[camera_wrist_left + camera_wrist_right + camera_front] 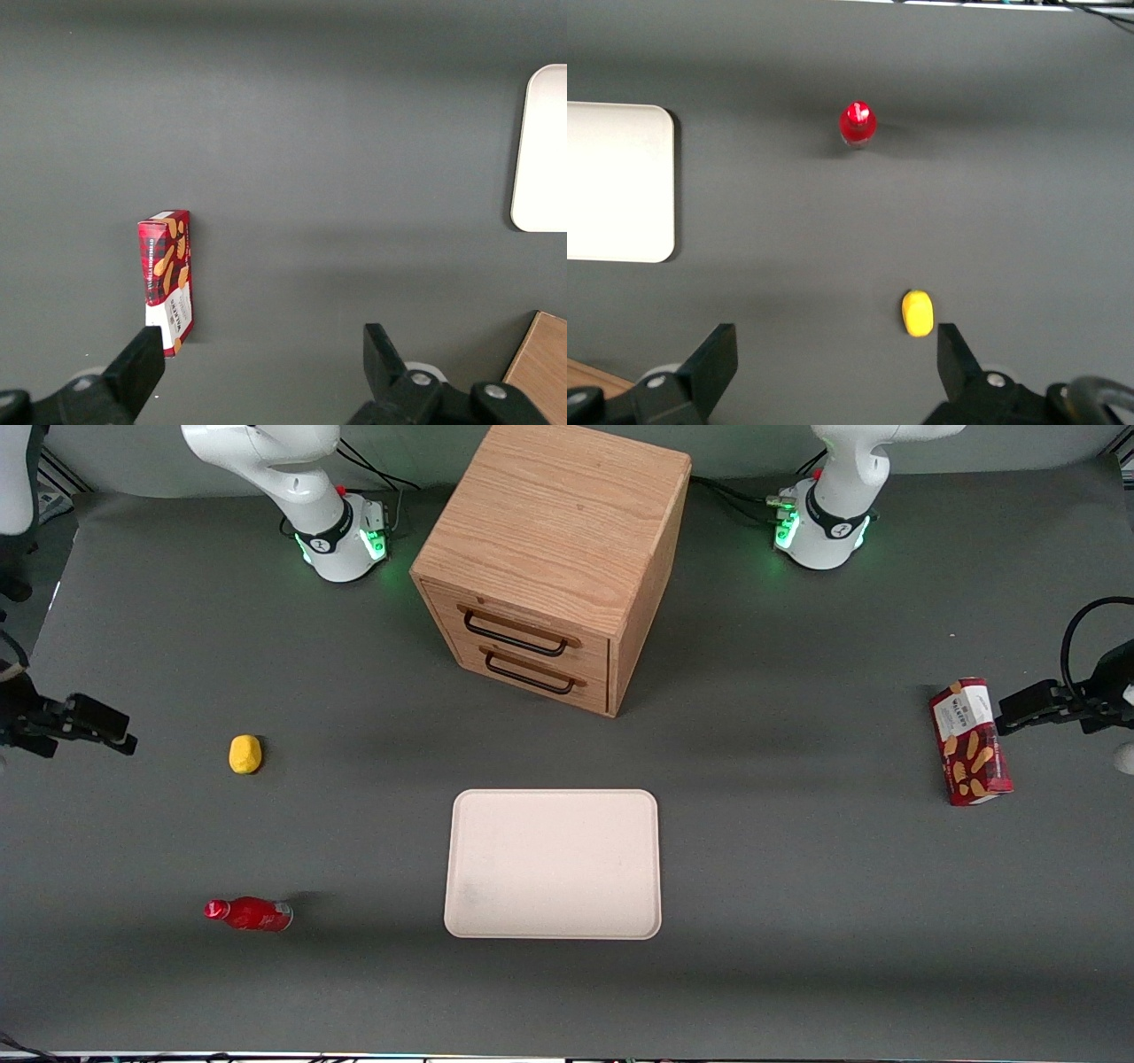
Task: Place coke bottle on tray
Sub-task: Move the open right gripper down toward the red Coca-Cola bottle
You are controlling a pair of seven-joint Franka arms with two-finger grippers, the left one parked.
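The coke bottle should be gripped next by its end with the cap [218, 909] with my right gripper. Then my right gripper should put the bottle on the tray [553, 864].
The coke bottle [250, 913] [858, 126], small, shiny red with a red cap, rests on the grey table toward the working arm's end, near the front edge. I cannot tell whether it stands or lies. The pale cream-pink tray [553, 864] [616, 181] [542, 150] lies flat mid-table with nothing on it. My right gripper [120, 740] [837, 354] hovers open over the table at the working arm's end, farther from the front camera than the bottle and well apart from it. Nothing is between its fingers.
A yellow lump [245, 754] [918, 313] lies close to the gripper, between it and the tray's side. A wooden two-drawer cabinet [549, 558] stands farther from the front camera than the tray. A red snack box [970, 741] [166, 279] lies toward the parked arm's end.
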